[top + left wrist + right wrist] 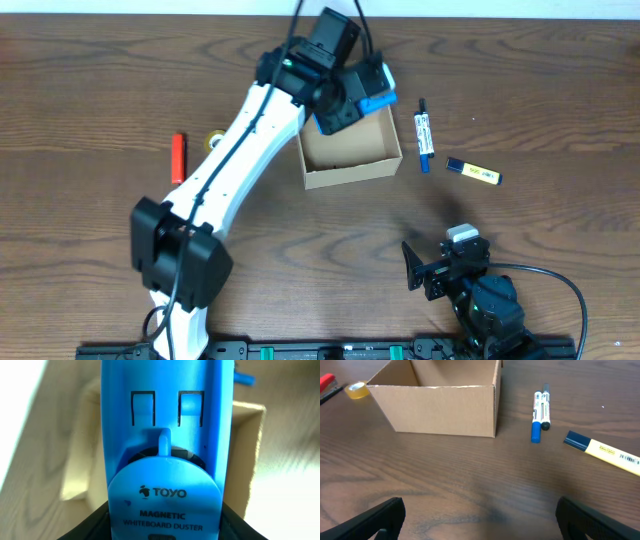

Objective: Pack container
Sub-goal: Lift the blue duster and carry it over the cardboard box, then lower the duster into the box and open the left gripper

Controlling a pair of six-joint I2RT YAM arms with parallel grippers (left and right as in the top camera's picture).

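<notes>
The duster (384, 98) is still high above the box, so I should bring the duster down about 12 cm toward the bottom of the box before opening my left gripper.
The container (350, 165) is an open tan cardboard box at the table's middle; it also shows in the right wrist view (440, 407) and behind the duster in the left wrist view (245, 445). My left gripper (352, 95) is shut on a blue magnetic whiteboard duster (165, 450) and holds it over the box's far right corner (375, 90). My right gripper (435, 268) is open and empty, low near the front edge, its fingers apart in its wrist view (480, 515).
A blue and white marker (424, 135) beside a black pen and a yellow and dark blue highlighter (473, 171) lie right of the box. A red stapler (178, 156) and a tape roll (214, 139) lie left of it.
</notes>
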